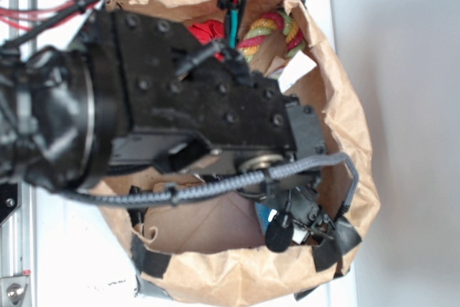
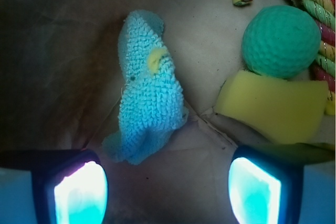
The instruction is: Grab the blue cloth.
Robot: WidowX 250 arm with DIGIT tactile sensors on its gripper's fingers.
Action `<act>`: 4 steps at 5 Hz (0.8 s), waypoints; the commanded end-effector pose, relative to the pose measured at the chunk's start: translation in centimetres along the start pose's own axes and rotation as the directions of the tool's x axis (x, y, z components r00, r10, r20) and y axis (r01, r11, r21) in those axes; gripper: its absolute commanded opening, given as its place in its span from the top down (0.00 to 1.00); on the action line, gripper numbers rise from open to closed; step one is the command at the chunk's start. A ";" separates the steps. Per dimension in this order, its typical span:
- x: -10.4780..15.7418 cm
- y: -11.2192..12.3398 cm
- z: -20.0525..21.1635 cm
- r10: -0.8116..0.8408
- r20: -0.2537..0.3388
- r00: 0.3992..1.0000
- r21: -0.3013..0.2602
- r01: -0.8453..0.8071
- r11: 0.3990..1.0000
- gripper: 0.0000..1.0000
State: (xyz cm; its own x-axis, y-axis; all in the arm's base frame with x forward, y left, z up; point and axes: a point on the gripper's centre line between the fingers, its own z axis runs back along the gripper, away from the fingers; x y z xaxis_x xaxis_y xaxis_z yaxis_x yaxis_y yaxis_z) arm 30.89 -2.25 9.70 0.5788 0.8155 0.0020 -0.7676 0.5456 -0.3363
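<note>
The robot next needs to grab the blue cloth by its woven middle (image 2: 150, 103) beside the yellow patch (image 2: 157, 60), so that its gripper can lift the cloth.
The blue cloth (image 2: 147, 93), a light teal woven rag with a small yellow patch, lies lengthwise on the brown paper floor of the bag in the wrist view. My gripper (image 2: 167, 192) is open just below its near end, with both glowing pads (image 2: 79, 192) far apart and only bare paper between them. The cloth's lower tip sits just above the left pad, apart from it. In the exterior view my black arm covers most of the bag (image 1: 352, 127), the gripper (image 1: 295, 224) is down inside it, and only a bit of the cloth shows.
A round green ball (image 2: 281, 40) and a yellow sponge wedge (image 2: 273, 108) lie right of the cloth. A striped rope toy (image 2: 317, 19) runs along the right edge; its coil (image 1: 269, 34) shows at the bag's far side. Bag walls surround the arm.
</note>
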 end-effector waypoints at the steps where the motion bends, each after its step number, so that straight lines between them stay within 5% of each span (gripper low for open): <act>1: 1.3 -1.1 1.9 0.007 0.044 0.999 -0.069 -0.004 0.998 0.00; 3: 1.8 -3.0 0.2 0.064 0.051 0.997 -0.196 -0.052 0.979 0.00; 4: 1.9 -3.2 -1.0 0.062 0.045 0.997 -0.193 -0.052 0.980 0.00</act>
State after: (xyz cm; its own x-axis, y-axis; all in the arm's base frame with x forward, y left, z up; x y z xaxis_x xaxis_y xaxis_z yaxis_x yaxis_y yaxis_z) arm 33.46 -3.04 8.39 0.5239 0.8518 0.0039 -0.7526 0.4651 -0.4662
